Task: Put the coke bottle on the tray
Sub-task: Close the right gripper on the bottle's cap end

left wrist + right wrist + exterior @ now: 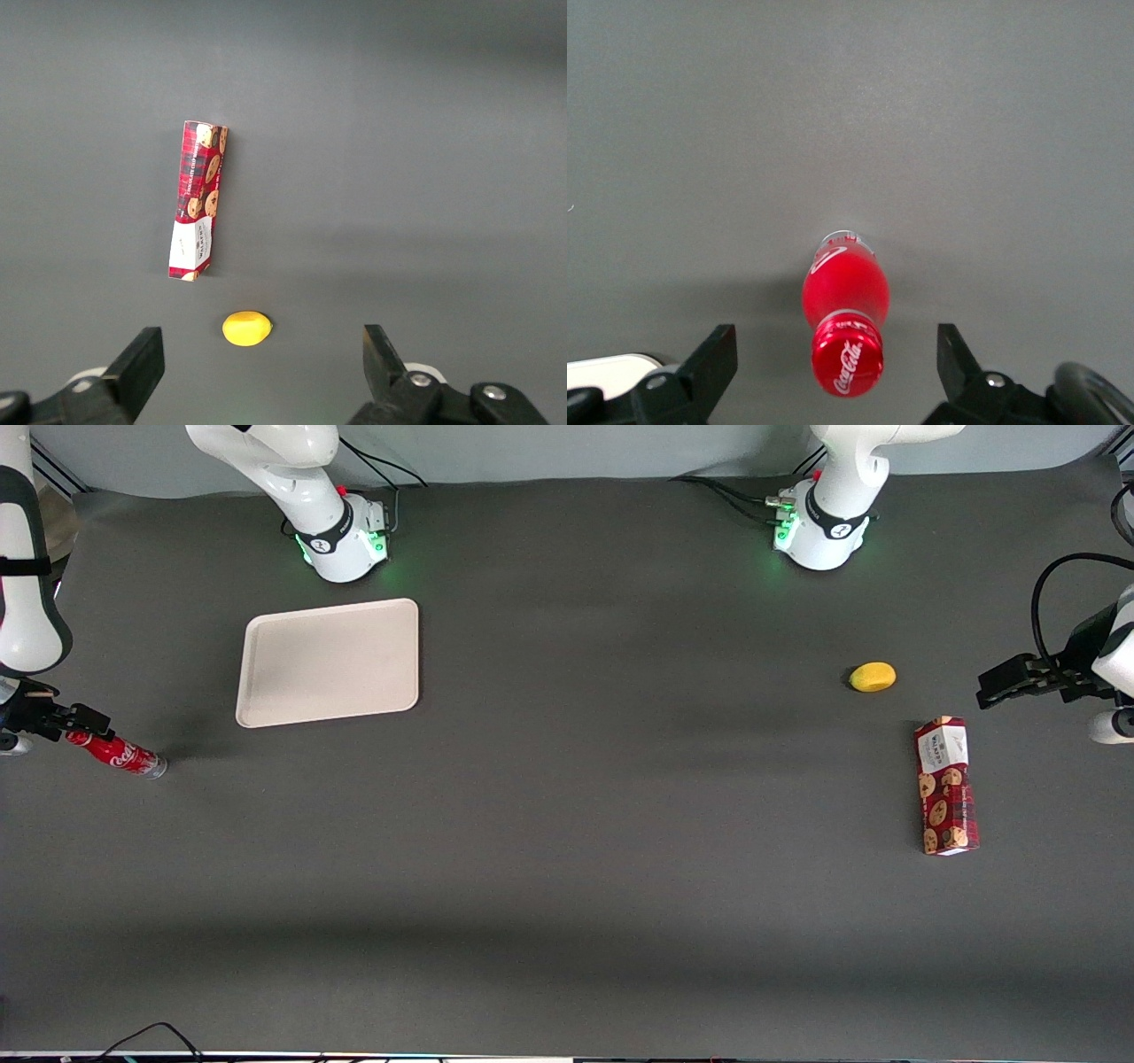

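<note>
The bottle needs to go on the tray [328, 662] next, so my gripper needs to grab it by its red cap end [80, 737].
The coke bottle [117, 754] is a small red bottle with white script. It stands upright on the dark table at the working arm's end, its silvery base down. My gripper [81, 726] is at its cap end. In the right wrist view the gripper [837, 341] is open wide, and its fingers [719, 354] stand on either side of the red cap [848, 357] without touching it. The pale beige tray [328, 662] lies empty, farther from the front camera than the bottle and nearer the working arm's base.
A red cookie box [946, 786] and a small yellow fruit [873, 677] lie toward the parked arm's end; both also show in the left wrist view, the box [198, 200] and the fruit [246, 328]. Two arm bases [344, 540] stand along the table's back edge.
</note>
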You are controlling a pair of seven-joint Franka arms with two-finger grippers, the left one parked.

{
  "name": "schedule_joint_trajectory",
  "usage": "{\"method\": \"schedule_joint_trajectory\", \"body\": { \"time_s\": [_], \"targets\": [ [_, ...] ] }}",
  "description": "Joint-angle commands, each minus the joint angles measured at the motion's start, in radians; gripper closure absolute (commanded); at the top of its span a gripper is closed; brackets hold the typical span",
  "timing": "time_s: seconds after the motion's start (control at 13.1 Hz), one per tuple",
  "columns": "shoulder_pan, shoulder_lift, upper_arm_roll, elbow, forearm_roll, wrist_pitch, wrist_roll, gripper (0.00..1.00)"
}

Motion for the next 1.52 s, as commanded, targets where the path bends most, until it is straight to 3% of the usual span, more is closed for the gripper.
{"method": "schedule_joint_trajectory", "body": {
  "time_s": [0.0, 0.23, 0.61, 0.84, 1.22, 1.45],
  "targets": [
    [-0.007, 0.011, -0.001, 0.003, 0.038, 0.015, -0.048, 0.0],
    [-0.007, 0.028, -0.001, 0.009, 0.054, 0.016, -0.049, 0.03],
    [-0.007, 0.034, -0.001, 0.017, 0.054, 0.024, -0.049, 0.68],
    [-0.007, 0.042, -0.001, 0.026, 0.054, 0.023, -0.049, 0.97],
    [-0.002, 0.028, -0.004, 0.072, 0.054, -0.017, -0.037, 1.0],
    [0.007, -0.004, -0.038, 0.223, 0.054, -0.248, -0.029, 1.0]
  ]
}}
